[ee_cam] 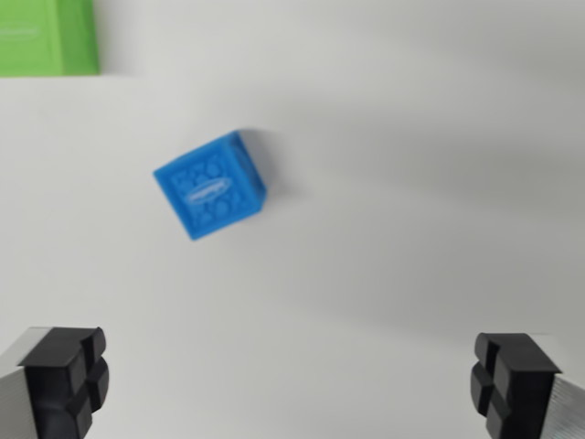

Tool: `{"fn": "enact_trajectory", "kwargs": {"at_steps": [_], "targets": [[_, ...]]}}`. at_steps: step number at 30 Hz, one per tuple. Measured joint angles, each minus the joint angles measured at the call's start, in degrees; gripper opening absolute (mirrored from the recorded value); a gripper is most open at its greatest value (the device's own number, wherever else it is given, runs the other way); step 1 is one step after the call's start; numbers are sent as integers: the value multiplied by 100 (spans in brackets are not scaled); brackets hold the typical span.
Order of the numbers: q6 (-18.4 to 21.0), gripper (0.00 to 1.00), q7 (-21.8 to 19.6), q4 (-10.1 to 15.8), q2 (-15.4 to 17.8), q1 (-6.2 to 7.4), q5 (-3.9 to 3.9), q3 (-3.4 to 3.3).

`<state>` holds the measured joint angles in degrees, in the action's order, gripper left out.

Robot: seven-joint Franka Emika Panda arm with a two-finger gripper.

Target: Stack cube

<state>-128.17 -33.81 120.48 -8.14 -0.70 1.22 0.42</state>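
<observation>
My gripper is to take hold of the blue cube [210, 185] next by two opposite sides, so that it can stack the cube on the green cube [47, 37].
A blue cube [210, 185] with a studded top lies on the white table, turned at an angle, in the upper left half of the wrist view. A green cube [47, 37] sits at the top left corner, cut off by the picture's edge. My gripper [288, 389] hangs above the table, open wide, its two black fingertips at the bottom left and bottom right corners. Nothing is between the fingers. The blue cube lies ahead of the gripper and toward the wrist view's left, apart from both fingers.
The white table [411, 183] fills the view, with soft shadows across the right side.
</observation>
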Motion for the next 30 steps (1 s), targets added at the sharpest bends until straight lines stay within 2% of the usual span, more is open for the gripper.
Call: {"fn": "enact_trajectory", "kwargs": {"at_steps": [14,21,30], "targets": [[-675,100,761,413,-257,116,-87,156],[-1069,100,1189,600,-463,183,-165,251],[-1519,100,1594,755,-755,271,-267,339]]}}
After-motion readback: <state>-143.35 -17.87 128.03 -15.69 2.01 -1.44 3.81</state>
